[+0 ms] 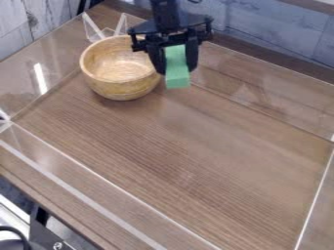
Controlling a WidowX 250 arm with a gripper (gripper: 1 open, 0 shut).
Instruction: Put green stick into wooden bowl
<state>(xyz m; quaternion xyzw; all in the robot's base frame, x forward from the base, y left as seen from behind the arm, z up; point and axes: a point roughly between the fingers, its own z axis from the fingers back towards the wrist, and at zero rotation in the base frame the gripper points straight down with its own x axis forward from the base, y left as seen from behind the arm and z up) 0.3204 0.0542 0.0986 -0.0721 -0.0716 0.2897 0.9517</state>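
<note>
The green stick's lower end hangs outside the wooden bowl's rim point(119, 70), so it is too early to open. My gripper moves the stick toward the bowl next.
My black gripper point(174, 51) points almost straight down and is shut on the green stick point(178, 66), a flat bright green block that hangs from the fingers above the table. The wooden bowl point(117, 68), round and light tan, stands on the table just left of the stick. It holds nothing. The stick's lower end is about level with the bowl's right rim and a little to its right, apart from it.
Low clear plastic walls point(39, 76) run along the wooden table's point(196, 156) left, front and right sides. A small clear plastic stand point(102, 29) sits behind the bowl at the back left.
</note>
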